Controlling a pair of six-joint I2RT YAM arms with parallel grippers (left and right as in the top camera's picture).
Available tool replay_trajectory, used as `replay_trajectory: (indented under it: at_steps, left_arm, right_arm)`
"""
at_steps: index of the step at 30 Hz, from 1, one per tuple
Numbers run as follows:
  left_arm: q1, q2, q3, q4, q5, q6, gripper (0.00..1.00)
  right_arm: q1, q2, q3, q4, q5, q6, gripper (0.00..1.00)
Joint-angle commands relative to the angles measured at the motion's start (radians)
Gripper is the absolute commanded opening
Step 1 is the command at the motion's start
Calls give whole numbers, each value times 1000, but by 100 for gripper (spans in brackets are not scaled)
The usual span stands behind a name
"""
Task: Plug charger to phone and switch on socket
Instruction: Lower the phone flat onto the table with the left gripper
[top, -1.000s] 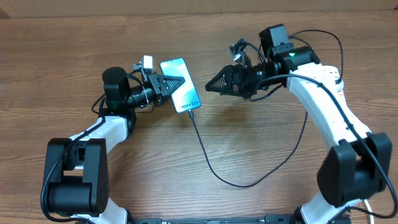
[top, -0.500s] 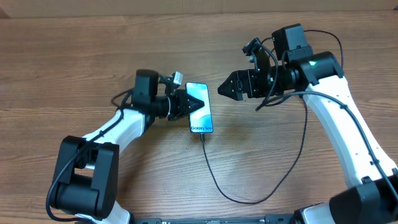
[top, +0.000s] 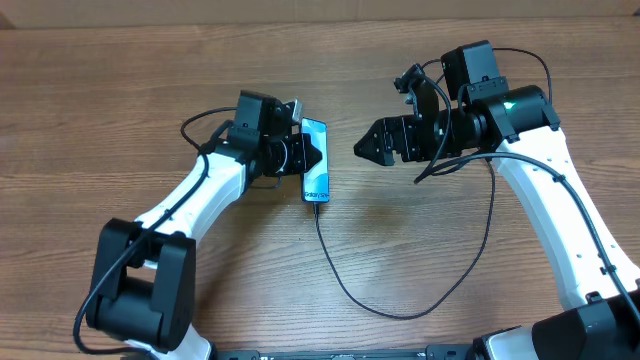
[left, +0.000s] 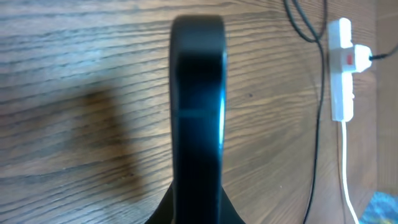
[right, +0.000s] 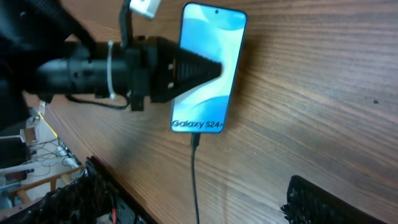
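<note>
The phone (top: 316, 150) hangs edge-up, clear of its shadow, and would fall onto the table if I opened my left gripper now. So my left gripper keeps holding it for now.
My left gripper (top: 308, 160) is shut on the phone (top: 316, 150) and holds it turned up on its edge above the table. The left wrist view shows the phone edge-on (left: 199, 106) between the fingers (left: 198, 211). The right wrist view shows its lit screen (right: 211, 56) reading "Galaxy S24+". The charger, a thin black cable (top: 345, 285), has its connector (right: 194, 140) in the phone's bottom port and loops back towards the right arm. My right gripper (top: 362, 147) is open and empty, a little right of the phone. The socket (left: 341, 68) is a white strip with a red switch and a white plug in it.
The socket's thick white cord (left: 346, 168) runs down the right side of the left wrist view. The socket does not show in the overhead view. The table's front edge and dark fittings (right: 74, 199) show at the lower left of the right wrist view.
My left arm carried the phone to the right and turned it from flat up onto its edge. The cable followed. My right gripper backed off slightly to the right.
</note>
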Motion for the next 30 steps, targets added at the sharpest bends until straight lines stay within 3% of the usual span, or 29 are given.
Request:
replay_trajectory:
  at_steps: [1, 27, 30]
  left_arm:
    - [0, 59, 28, 6, -21, -88, 4]
    - [0, 175, 28, -38, -75, -113, 4]
    - [0, 175, 28, -63, -101, -116, 12]
  right_arm:
    - [3, -23, 14, -15, 9, -5, 93]
    - [3, -23, 14, -63, 9, -5, 96]
    - [3, -23, 14, -67, 9, -5, 96]
